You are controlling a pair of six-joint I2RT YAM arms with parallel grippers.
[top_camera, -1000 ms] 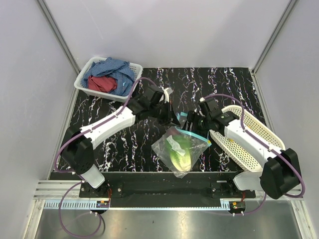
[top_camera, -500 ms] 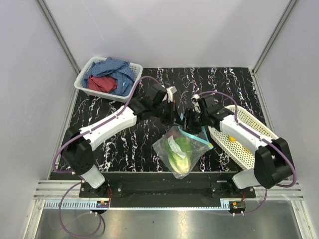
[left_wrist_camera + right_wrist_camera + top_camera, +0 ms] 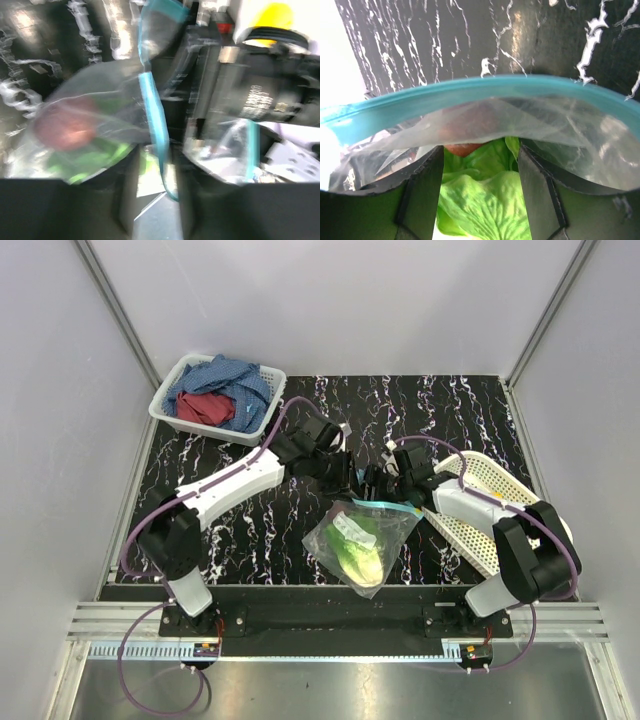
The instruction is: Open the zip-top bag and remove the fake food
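My right gripper next needs to reach under the teal strip [image 3: 152, 110] and grab the dark red piece's opening-facing side to take it out of the bag.
The zip-top bag [image 3: 360, 540] lies near the table's front edge, with its teal zip strip [image 3: 385, 505] towards the arms. Light-green lettuce [image 3: 355, 552] shows through the plastic. My left gripper [image 3: 352, 483] is at the bag's mouth. In the blurred left wrist view its jaws [image 3: 157, 200] stand apart and the strip [image 3: 152, 110] hangs loosely between them. A dark red piece [image 3: 65, 125] lies inside the bag. My right gripper [image 3: 383, 490] is pushed into the mouth under the strip [image 3: 470, 92]. It [image 3: 480, 200] is open, with lettuce [image 3: 475, 215] between its fingers and the red piece [image 3: 462, 149] beyond.
A white perforated oval basket [image 3: 495, 502] lies at the right, under the right arm. A white basket [image 3: 175, 380] holding blue and red cloths [image 3: 215, 395] stands at the back left. Something yellow [image 3: 272, 12] shows past the right arm in the left wrist view.
Both grippers have come together at the bag's mouth. The left jaws, shut on the strip before, have parted. The right gripper has gone into the bag, which has sagged lower.
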